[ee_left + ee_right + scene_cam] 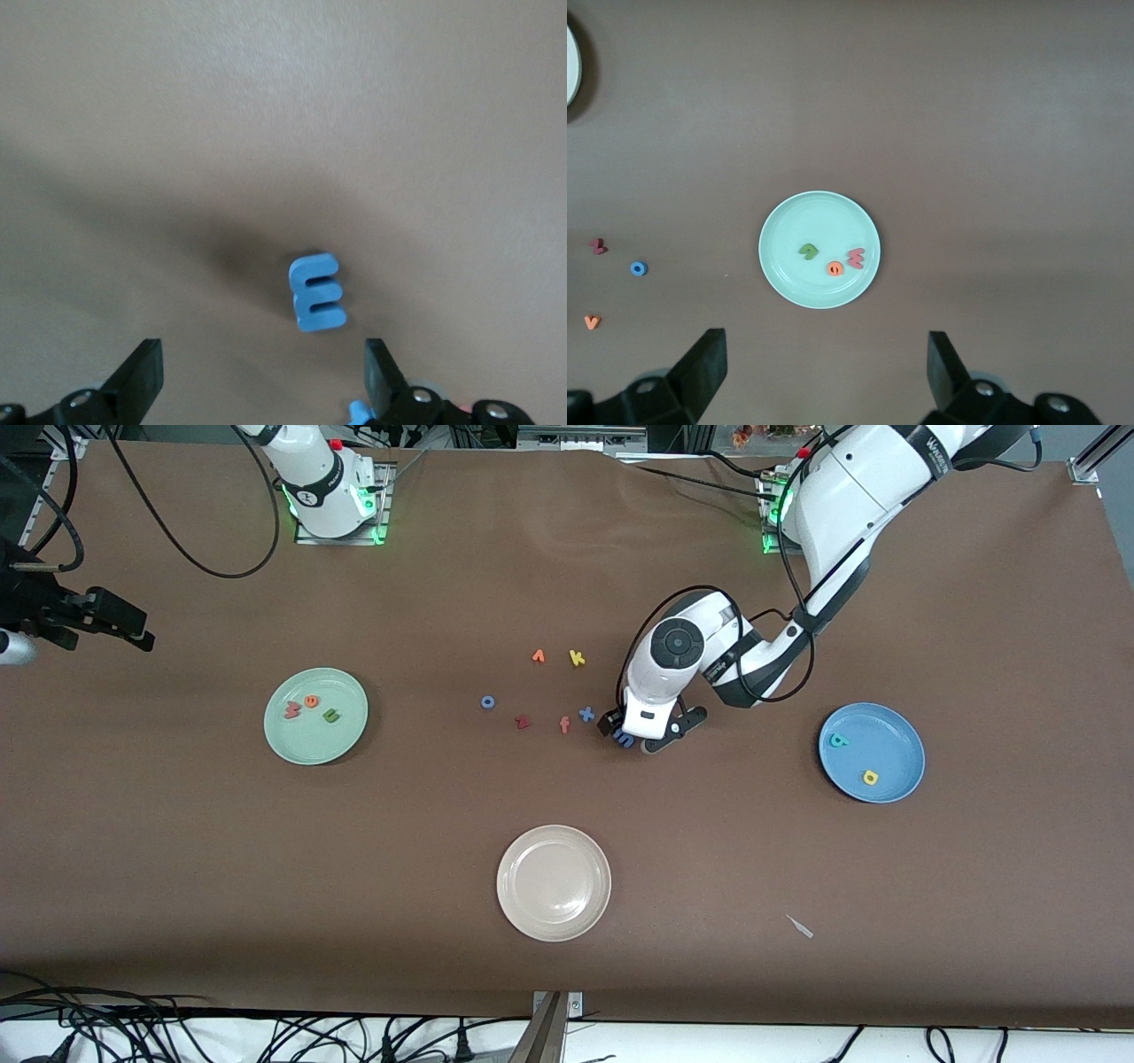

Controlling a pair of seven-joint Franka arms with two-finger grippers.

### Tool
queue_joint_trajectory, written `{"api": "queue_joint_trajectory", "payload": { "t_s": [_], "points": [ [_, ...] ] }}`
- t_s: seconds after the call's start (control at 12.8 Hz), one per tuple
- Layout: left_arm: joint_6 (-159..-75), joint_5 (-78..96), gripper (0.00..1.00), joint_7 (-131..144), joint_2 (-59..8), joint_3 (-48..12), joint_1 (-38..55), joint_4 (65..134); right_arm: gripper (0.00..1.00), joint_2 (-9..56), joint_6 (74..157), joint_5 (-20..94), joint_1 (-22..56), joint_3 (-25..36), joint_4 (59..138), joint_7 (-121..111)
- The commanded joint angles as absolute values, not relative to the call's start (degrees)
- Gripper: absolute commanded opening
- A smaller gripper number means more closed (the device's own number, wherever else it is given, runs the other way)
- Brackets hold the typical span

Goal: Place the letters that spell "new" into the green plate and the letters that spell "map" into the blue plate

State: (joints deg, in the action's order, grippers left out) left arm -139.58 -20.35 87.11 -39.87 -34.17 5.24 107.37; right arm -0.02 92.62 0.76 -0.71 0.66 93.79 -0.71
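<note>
My left gripper grabs the blue m by its middle next, to spell "map" in the blue plate.
The blue m lies on the brown table near the middle, and my left gripper hovers low over it, open. In the left wrist view the m sits just ahead of the gap of the left gripper, untouched. The green plate holds the pinkish-red w, orange e and olive n. The blue plate holds the teal p and yellow a. My right gripper waits high above the table beside the green plate, open and holding nothing.
Loose letters lie beside the m toward the right arm's end: blue x, pinkish-red f, a dark red letter, blue o, orange v, yellow k. A cream-white plate stands nearer the front camera.
</note>
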Motion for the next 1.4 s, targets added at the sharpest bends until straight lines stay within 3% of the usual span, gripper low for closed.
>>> {"api": "queue_joint_trajectory", "payload": {
  "t_s": [0.0,0.23,0.62,0.78,0.94,1.17,1.33],
  "points": [
    [-139.6,-20.7,1.0,90.5,-39.8,-32.8,6.0,105.6,1.0,-0.5,93.7,0.2,-1.9,-0.7,95.2,-0.5],
    [-139.6,-20.8,1.0,93.9,-40.2,-28.1,11.1,103.7,1.0,-0.5,93.8,-0.2,-1.8,-0.9,95.1,-0.6],
    [-139.6,-20.7,0.95,95.5,-41.7,-27.0,13.2,102.4,1.0,-0.5,93.7,-0.3,-1.8,-0.8,95.1,-1.2],
    [-139.6,-21.1,0.9,95.5,-42.6,-26.1,14.3,101.4,1.0,-0.4,93.8,-0.1,-1.8,-0.7,95.1,-1.2],
    [-139.6,-21.3,0.79,95.3,-43.0,-25.9,14.4,101.2,1.0,-0.5,93.8,-0.2,-1.8,-0.6,95.1,-1.2],
    [-139.6,-21.3,0.72,95.0,-43.7,-25.7,14.6,99.8,1.0,-0.5,93.7,-0.1,-1.8,-0.6,95.1,-1.1],
    [-139.6,-21.3,0.62,95.1,-43.9,-25.6,14.7,99.8,1.0,-0.5,93.6,-0.1,-1.8,-0.6,95.1,-1.1]
  ]
}}
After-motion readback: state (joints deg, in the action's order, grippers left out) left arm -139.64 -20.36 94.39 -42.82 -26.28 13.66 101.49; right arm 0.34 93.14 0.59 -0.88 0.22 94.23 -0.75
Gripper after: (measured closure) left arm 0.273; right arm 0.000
